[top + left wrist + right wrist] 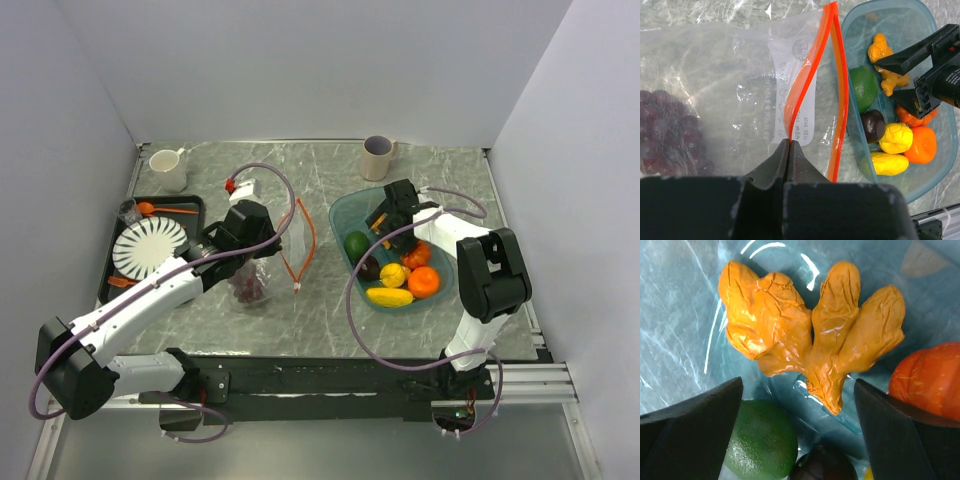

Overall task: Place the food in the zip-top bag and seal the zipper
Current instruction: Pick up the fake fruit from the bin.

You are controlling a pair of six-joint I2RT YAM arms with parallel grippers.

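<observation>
I should grab the orange knobbly piece [810, 340] with my right gripper next. I need to hold it by its narrow tapered end [827, 388], so its wide lobes stay free to go into the bag first.
The clear zip-top bag [262, 268] lies mid-table with the purple grape bunch [250, 287] inside; the grapes also show in the left wrist view [667, 132]. Its orange-red zipper strip [807, 75] gapes open toward the bowl. My left gripper [789, 142] is shut on the upper lip of that strip and also shows from above [265, 245]. My right gripper [797, 390] is open inside the teal bowl [345, 215], just above an orange knobbly piece [810, 340]. A green fruit [760, 442], a dark plum [822, 467], yellow pieces [895, 138] and an orange [922, 145] lie in the bowl.
A black tray [195, 205] at the left holds a striped plate [150, 245], an orange spoon [165, 209] and a fork [122, 282]. A white mug [168, 168] and a beige cup [378, 157] stand at the back. Walls close the table on three sides.
</observation>
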